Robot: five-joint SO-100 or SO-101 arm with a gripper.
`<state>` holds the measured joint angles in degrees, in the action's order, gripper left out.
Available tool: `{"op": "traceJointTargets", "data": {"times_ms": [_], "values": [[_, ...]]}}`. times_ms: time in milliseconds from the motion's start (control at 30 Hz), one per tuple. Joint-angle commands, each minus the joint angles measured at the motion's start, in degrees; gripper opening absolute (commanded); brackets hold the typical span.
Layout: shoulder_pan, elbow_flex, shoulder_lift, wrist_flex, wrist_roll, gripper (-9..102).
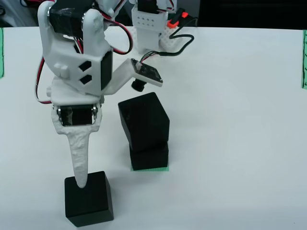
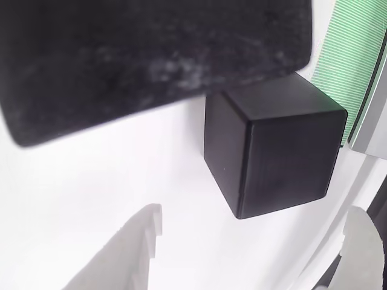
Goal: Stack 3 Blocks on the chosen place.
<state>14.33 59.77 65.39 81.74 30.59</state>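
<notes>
My gripper grasps the third block by its flat sides next, to finish the stack [image 1: 146, 129] on the chosen place.
In the front view, two black blocks stand stacked at the table's middle. The lower block [image 1: 149, 156] sits on the chosen place [image 1: 150, 169], a green sliver showing at its base. The upper block [image 1: 144, 122] is twisted and overhangs to the left. A third block [image 1: 89, 199] lies alone at the front left. My gripper [image 1: 82, 182] points down with its white finger [image 1: 79, 153] at that block's top. In the view that rides on the gripper, the gripper [image 2: 255, 212] is open, and this block [image 2: 275, 151] lies just beyond the gap between the fingertips. A nearby block [image 2: 151, 54] looms blurred at the top.
The arm's base and cables [image 1: 153, 28] stand at the back of the white table [image 1: 240, 143]. Narrow green strips mark the left edge [image 1: 1, 52] and the right edge [image 1: 304, 60]. One strip [image 2: 347, 60] shows beyond the lone block in the gripper's view.
</notes>
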Motion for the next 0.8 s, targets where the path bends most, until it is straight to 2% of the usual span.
{"op": "traceJointTargets", "data": {"times_ms": [0, 400, 767], "values": [[-0.53, -5.71, -2.99, -0.70, -1.49, 37], [-1.85, -15.47, -12.83, -1.76, -3.69, 37], [-3.87, -17.49, -18.19, -3.34, -4.57, 37]]}}
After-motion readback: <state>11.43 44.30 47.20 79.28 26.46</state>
